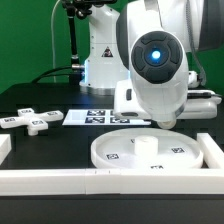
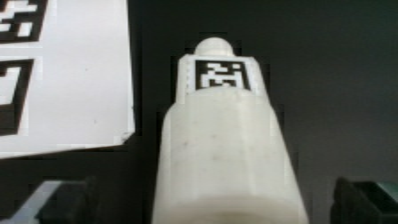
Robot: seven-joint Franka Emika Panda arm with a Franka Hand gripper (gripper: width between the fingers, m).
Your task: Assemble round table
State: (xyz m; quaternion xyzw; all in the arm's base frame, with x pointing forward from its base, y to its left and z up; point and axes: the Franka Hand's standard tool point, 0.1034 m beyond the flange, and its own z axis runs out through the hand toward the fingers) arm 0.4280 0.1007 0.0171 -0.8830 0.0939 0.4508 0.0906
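Note:
The gripper needs to reach the post and grab it by its plain end [image 2: 230,203], so that the post's rounded tagged end stays free to meet the middle of the disc.
The long tapered post [image 2: 217,130] lies on the black table, a tag near its rounded far end. My gripper [image 2: 214,202] is open and straddles the post's near end. A dark finger [image 2: 61,203] shows on each side, with a gap to the post. In the exterior view the arm's white hand [image 1: 160,75] reaches down behind the large rimmed disc [image 1: 115,152] and hides most of the post. The disc lies flat at the front, a raised hub [image 1: 146,146] at its middle. The cross-shaped piece [image 1: 30,120] lies at the exterior view's left.
The marker board [image 1: 100,117] lies behind the disc and beside the post in the wrist view [image 2: 63,90]. Long white rail bars run along the front [image 1: 90,181] and the exterior view's right [image 1: 213,150]. The robot base [image 1: 100,60] stands at the back.

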